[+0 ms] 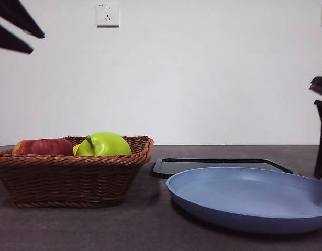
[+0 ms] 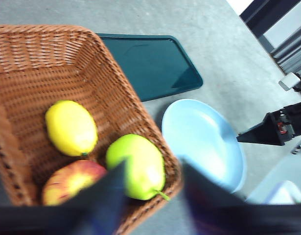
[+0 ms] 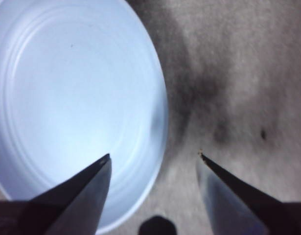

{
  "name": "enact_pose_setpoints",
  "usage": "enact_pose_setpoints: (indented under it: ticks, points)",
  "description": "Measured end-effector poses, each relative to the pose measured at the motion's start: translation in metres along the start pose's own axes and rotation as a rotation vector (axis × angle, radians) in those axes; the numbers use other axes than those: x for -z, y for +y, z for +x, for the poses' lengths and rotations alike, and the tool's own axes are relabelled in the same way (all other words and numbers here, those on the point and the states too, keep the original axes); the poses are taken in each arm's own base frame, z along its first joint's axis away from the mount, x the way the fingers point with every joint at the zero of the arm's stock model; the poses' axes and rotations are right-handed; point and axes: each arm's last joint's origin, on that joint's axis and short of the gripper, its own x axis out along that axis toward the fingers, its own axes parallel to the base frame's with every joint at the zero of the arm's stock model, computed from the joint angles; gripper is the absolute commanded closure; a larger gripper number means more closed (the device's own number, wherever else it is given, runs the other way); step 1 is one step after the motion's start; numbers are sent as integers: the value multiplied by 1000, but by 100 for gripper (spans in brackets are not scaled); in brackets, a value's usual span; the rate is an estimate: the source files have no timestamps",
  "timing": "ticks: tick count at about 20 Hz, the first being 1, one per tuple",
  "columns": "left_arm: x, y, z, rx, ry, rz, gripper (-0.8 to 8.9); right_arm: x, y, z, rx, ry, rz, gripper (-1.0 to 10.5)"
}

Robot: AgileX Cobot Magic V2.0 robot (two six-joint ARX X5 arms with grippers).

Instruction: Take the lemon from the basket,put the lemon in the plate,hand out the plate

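I will hand out the plate onto the black tray (image 1: pixel 213 164), so next I will grip the light blue plate by its rim (image 1: pixel 319 185) with my right gripper.
The lemon (image 2: pixel 71 127) lies in the brown wicker basket (image 2: pixel 52 63) beside a green apple (image 2: pixel 136 165) and a red apple (image 2: pixel 72 181). In the front view only a yellow sliver of the lemon (image 1: pixel 75 149) shows behind the green apple (image 1: pixel 104 144) in the basket (image 1: pixel 71 178). My left gripper (image 2: pixel 152 196) hangs open high above the basket's near corner, and its tips (image 1: pixel 38 44) show at the top left. The light blue plate (image 1: pixel 250 201) lies right of the basket. My right gripper (image 3: pixel 154 156) is open over the plate's rim (image 3: pixel 157 122), with nothing held.
A flat black tray (image 1: pixel 218 166) lies behind the plate, close to the basket (image 2: pixel 150 63). The right arm (image 1: pixel 321 130) stands dark at the right edge. A wall with a socket (image 1: pixel 107 14) closes the back.
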Motion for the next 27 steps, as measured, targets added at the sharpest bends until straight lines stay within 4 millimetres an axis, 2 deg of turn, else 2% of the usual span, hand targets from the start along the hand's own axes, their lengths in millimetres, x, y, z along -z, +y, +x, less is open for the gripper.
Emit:
enact_pose_setpoints:
  ticks: [6, 12, 17, 22, 24, 27]
  points:
    - [1, 0, 1, -46, 11, 1, 437, -10, -2, 17, -8, -20, -5, 656]
    - [1, 0, 1, -52, 10, 1, 437, -13, -5, 23, -7, -15, 20, 938]
    - [1, 0, 2, -57, 10, 1, 437, -14, -4, 23, -12, -20, 51, 943]
    - [3, -3, 8, 25, 50, -12, 437, -7, 0, 10, -8, -19, 60, 943]
    - [0, -1, 18, -24, 79, -36, 437, -4, 2, 2, -10, -26, 57, 943]
    - [-16, -2, 35, -125, 100, -33, 437, 3, 7, -13, -16, -53, 45, 943]
